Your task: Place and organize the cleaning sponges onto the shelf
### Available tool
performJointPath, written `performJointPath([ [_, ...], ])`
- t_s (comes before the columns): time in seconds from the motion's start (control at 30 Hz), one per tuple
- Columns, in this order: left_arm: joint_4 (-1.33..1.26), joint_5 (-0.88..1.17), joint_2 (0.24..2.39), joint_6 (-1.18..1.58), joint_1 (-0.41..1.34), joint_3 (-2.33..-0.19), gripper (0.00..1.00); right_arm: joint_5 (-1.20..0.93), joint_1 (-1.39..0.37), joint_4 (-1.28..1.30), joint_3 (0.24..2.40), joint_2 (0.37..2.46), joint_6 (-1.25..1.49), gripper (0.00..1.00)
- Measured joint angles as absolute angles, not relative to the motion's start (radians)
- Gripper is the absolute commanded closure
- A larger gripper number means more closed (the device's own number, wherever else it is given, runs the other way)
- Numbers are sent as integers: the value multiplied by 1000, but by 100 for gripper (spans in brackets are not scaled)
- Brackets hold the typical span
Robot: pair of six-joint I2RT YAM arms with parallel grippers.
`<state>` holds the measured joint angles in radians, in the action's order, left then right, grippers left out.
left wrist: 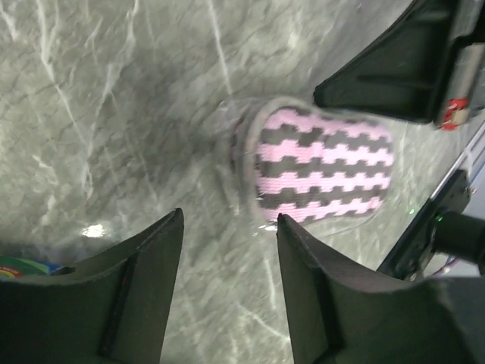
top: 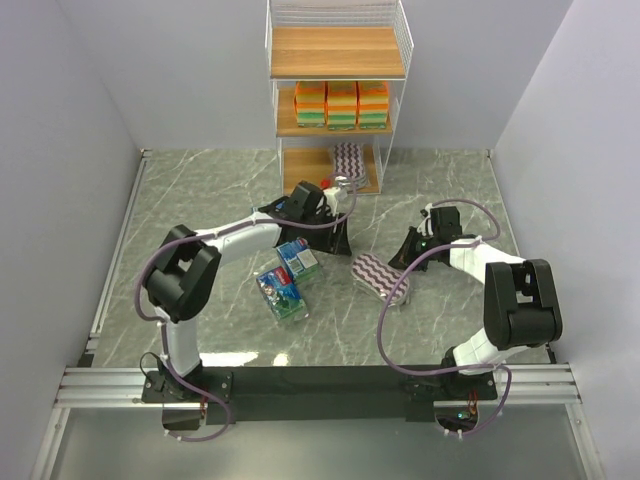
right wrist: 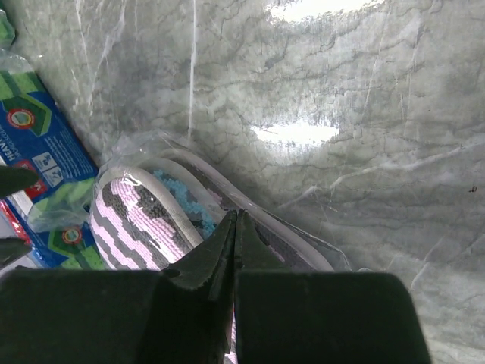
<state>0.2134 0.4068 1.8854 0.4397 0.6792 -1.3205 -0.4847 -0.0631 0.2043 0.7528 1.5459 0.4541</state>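
Note:
The striped pad's other end should stay free to go into the shelf [top: 338, 52], so the left gripper should next grab the pad by its rounded wrapped end [top: 360, 266].
A wrapped oval pad with pink and dark grey wavy stripes [top: 378, 274] lies on the table between my grippers. It also shows in the left wrist view [left wrist: 322, 167] and the right wrist view [right wrist: 136, 220]. My left gripper [top: 340, 236] is open and empty, just left of the pad [left wrist: 229, 216]. My right gripper [top: 404, 264] is shut, its tips [right wrist: 233, 218] down on the pad's clear wrap; nothing shows between them. Two blue-green printed packs [top: 297, 258] [top: 282, 293] lie on the table to the left. The shelf [top: 338, 52] stands at the back.
The shelf's middle board holds three stacks of orange blocks [top: 341, 104]. Its bottom board holds another striped pad [top: 348, 158]. Its top board is bare. Grey walls close in the table on the left, right and back.

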Motion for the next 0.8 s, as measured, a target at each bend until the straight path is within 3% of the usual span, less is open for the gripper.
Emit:
performJointPath([
  [0.6,146,675,2014,414,672,-1339,34,-487,-67,208,754,1546,451,100],
  [0.8,131,668,2030,424,677,-1356,37,-486,-76,208,754,1546,451,100],
])
